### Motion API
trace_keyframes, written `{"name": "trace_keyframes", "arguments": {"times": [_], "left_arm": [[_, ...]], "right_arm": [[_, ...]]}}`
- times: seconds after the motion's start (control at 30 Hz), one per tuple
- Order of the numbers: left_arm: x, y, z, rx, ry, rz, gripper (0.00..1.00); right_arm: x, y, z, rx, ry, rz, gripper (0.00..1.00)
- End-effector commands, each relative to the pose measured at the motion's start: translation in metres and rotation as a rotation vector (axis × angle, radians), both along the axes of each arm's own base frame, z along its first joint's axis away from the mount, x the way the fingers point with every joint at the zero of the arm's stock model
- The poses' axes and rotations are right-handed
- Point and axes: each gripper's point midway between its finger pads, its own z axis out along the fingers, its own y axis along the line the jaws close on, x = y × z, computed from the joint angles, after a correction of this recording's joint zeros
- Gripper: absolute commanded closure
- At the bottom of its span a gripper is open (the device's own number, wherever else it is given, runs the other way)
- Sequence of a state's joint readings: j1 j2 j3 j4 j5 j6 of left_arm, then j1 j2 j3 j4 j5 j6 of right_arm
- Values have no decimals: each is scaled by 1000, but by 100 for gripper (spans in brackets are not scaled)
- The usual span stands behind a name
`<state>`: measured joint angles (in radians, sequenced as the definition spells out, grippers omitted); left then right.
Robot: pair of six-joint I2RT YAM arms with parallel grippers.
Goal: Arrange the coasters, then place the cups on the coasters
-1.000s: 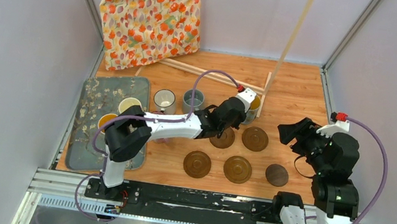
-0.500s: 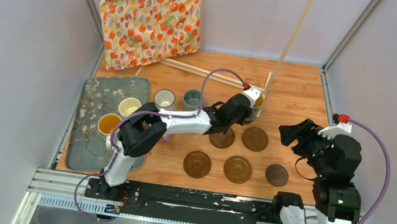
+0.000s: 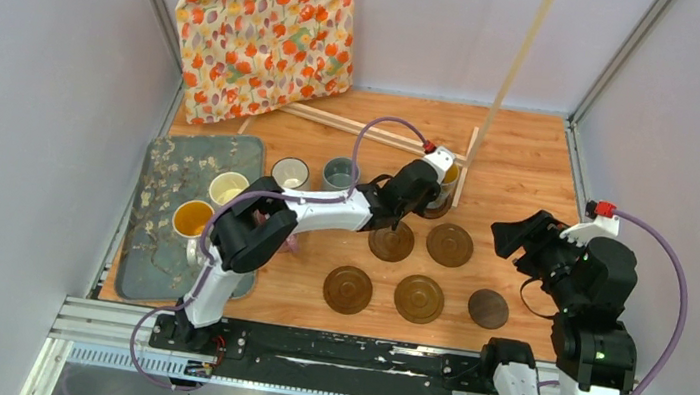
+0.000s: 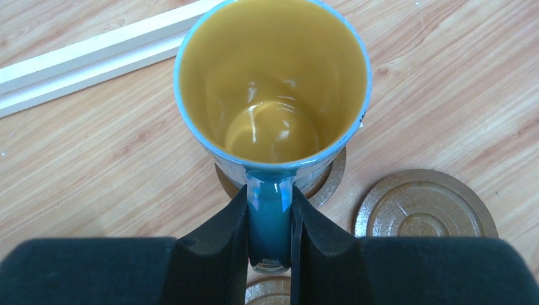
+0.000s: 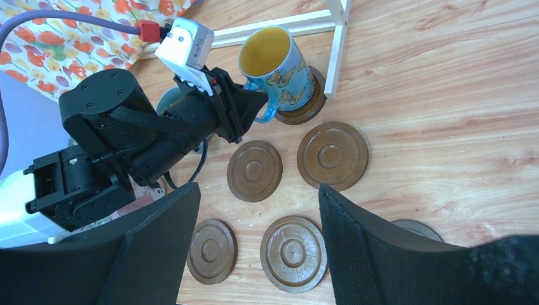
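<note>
I should open my left gripper: the blue cup (image 3: 449, 177), upright with its base over the coaster, would rest there.
My left gripper (image 4: 270, 206) is shut on the handle of the blue cup (image 4: 273, 82), which is yellow inside. The cup (image 3: 449, 177) is upright over the back right coaster (image 5: 307, 105); I cannot tell whether it rests on it. Five more coasters lie bare: two (image 3: 391, 243) (image 3: 449, 244) behind and three (image 3: 348, 289) (image 3: 419, 298) (image 3: 488, 308) in front. The white dark-rimmed cup (image 3: 289, 174) and grey-blue cup (image 3: 340, 173) stand on the wood. The cream cup (image 3: 227, 188) and orange-lined cup (image 3: 190, 219) stand on the mat. My right gripper (image 3: 513, 236) hangs open and holds nothing.
A grey floral mat (image 3: 169, 160) lies at the left. A flowered cloth bag (image 3: 265, 36) hangs by pink straps at the back. White wooden strips (image 3: 374, 132) lie behind the cups, and one (image 3: 470, 167) runs right beside the blue cup. The left arm (image 3: 314, 215) spans the middle.
The left arm has stretched further back and right, carrying the blue cup over the back right coaster. The right arm has hardly moved.
</note>
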<state>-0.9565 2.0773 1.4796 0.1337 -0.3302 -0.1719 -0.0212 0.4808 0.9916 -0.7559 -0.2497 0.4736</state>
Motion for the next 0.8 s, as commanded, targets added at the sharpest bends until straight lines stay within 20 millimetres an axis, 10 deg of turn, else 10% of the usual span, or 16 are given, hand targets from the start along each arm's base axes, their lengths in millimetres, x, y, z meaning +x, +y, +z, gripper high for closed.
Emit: {"name": "trace_keyframes", "arguments": {"times": [0.0,0.47,0.77], "left_arm": [[21,-23,52,-165,-104,6,100],[14,-17,38,-177,-68,9,100],[11,-8,36,-172,-69,25,68]], "right_arm": [[-4,1,5,-20,-12,12,27],[-2,-1,0,-26,-1,5,27],[-1,-2,-1,-29,-1,1,27]]}}
